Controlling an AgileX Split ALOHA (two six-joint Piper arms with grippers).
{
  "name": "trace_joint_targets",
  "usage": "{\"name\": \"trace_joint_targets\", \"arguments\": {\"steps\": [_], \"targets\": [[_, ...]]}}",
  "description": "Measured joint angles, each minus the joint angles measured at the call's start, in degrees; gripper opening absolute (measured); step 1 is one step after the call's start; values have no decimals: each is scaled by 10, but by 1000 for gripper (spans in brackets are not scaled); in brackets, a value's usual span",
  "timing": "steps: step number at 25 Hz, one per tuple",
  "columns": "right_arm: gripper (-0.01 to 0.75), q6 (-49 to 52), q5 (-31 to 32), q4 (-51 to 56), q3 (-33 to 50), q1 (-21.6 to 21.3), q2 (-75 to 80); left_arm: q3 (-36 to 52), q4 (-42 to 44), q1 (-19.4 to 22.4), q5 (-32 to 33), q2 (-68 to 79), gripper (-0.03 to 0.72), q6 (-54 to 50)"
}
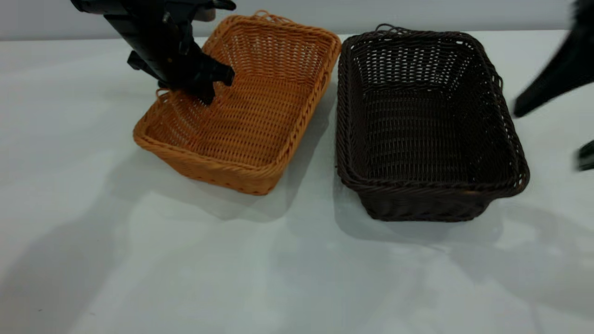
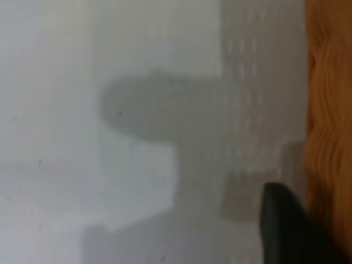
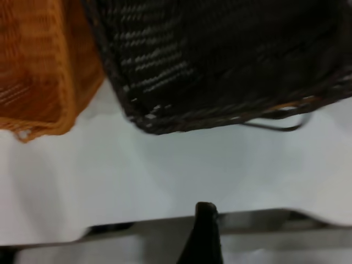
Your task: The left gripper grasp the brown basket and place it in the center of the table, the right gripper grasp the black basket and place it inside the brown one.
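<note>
I need to place the black basket inside the brown basket (image 1: pixel 260 106), so my right gripper needs to grab the black basket by its woven rim (image 1: pixel 520 167) next.
The brown basket (image 1: pixel 260 106) is on the table (image 1: pixel 185 269) left of centre, turned at an angle, with its left side raised. My left gripper (image 1: pixel 197 86) is shut on its left rim, one finger inside. In the left wrist view one dark finger (image 2: pixel 289 231) lies against the orange wall (image 2: pixel 327 121). The black basket (image 1: pixel 427 125) stands to the right, close beside the brown one. My right gripper (image 1: pixel 552 134) is blurred at the right edge, open and empty, just off the black basket's right side. The right wrist view shows one finger (image 3: pixel 204 231), the black basket (image 3: pixel 220 60) and the brown basket (image 3: pixel 38 66).
The front half of the table is bare pale surface with soft shadows. A grey wall (image 1: pixel 417 14) runs behind the table's far edge. The two baskets nearly touch at their far corners.
</note>
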Motion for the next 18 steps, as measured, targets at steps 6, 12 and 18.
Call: {"name": "trace_joint_targets", "arguments": {"steps": [6, 12, 18], "targets": [[594, -69, -36, 235, -4, 99, 124, -7, -2, 1, 1, -16, 84, 1], [594, -183, -67, 444, -11, 134, 230, -7, 6, 12, -14, -52, 83, 15], [594, -200, -117, 470, -51, 134, 302, -7, 7, 13, -17, -56, 82, 17]]}}
